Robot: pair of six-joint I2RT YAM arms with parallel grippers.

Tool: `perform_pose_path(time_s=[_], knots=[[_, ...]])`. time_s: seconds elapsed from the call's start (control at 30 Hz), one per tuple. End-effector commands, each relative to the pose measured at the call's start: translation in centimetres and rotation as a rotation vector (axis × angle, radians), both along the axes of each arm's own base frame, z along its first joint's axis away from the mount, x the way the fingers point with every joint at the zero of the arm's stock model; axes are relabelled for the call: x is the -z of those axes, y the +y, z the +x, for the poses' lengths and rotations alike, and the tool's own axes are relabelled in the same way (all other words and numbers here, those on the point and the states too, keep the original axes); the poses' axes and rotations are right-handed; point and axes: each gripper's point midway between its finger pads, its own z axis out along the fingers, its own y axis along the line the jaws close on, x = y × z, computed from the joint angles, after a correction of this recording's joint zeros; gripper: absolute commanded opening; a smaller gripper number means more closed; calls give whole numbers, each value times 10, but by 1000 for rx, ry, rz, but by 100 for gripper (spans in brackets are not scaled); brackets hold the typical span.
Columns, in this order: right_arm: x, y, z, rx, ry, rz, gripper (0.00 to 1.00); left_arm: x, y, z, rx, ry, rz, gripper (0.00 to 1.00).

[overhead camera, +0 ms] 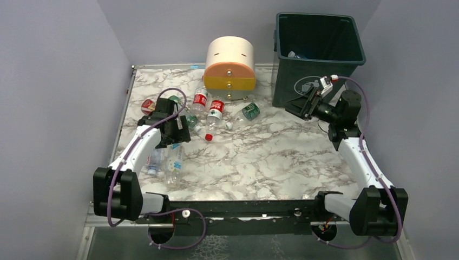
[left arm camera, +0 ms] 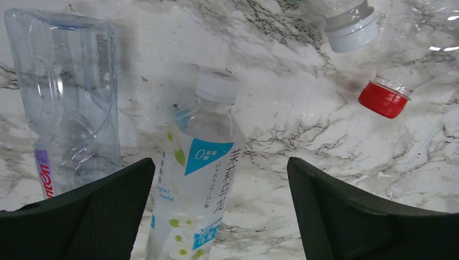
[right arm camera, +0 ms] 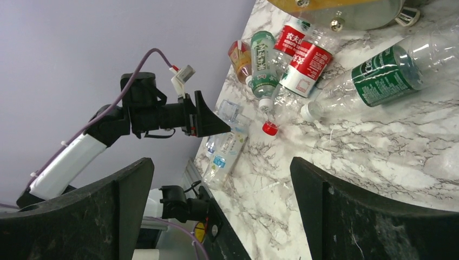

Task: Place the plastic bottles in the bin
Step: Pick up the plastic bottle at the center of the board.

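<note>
My left gripper's fingers are too high and too far outward from the label of the white-labelled bottle [left arm camera: 197, 179], so it is too early to close. The gripper should move back about 4 cm toward my base and about 3 cm lower first, then close on the bottle.
Several plastic bottles lie on the marble table [overhead camera: 270, 162]. Two red-labelled ones [overhead camera: 215, 110] and a green-labelled one [overhead camera: 250, 111] lie in front of the drawer unit. Two more, one white-labelled [overhead camera: 174, 160], lie near the left edge. My left gripper [overhead camera: 177, 135] hovers open above the white-labelled bottle [left arm camera: 197, 179], which sits between its fingers in the left wrist view, toward the left one, untouched. A crushed clear bottle [left arm camera: 67, 103] lies beside it. The dark green bin [overhead camera: 319, 54] stands at the back right. My right gripper [overhead camera: 302, 105] is open and empty in front of it.
A cream-and-orange round drawer unit [overhead camera: 230, 67] stands at the back centre, left of the bin. Purple walls close in on the left, back and right. A red cap [left arm camera: 383, 99] and a white cap [left arm camera: 352, 30] of other bottles lie ahead of my left gripper.
</note>
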Motion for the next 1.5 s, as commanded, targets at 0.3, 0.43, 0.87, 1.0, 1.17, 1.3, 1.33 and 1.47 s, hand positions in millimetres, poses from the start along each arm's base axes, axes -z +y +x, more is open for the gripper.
perform_pose_path(time_s=[0.3, 0.43, 0.87, 1.0, 1.17, 1.3, 1.33, 1.47], knots=[[11, 6, -3, -61, -3, 12, 100, 16, 2, 3, 42, 109, 13, 99], [16, 6, -3, -68, 7, 18, 100, 18, 3, 0, 57, 140, 25, 99], [26, 8, -1, -88, 27, 37, 100, 24, -3, -21, 99, 228, -9, 99], [26, 8, -2, -92, 26, 42, 100, 28, -7, -24, 97, 251, -17, 99], [30, 9, -3, -98, 36, 49, 100, 34, -15, -32, 105, 285, -17, 94], [33, 9, -3, -104, 42, 50, 100, 38, -20, -40, 113, 303, -7, 89], [33, 9, -3, -105, 41, 50, 100, 39, -21, -41, 114, 303, -4, 87], [33, 10, -4, -110, 42, 54, 100, 39, -27, -42, 120, 305, -5, 71]])
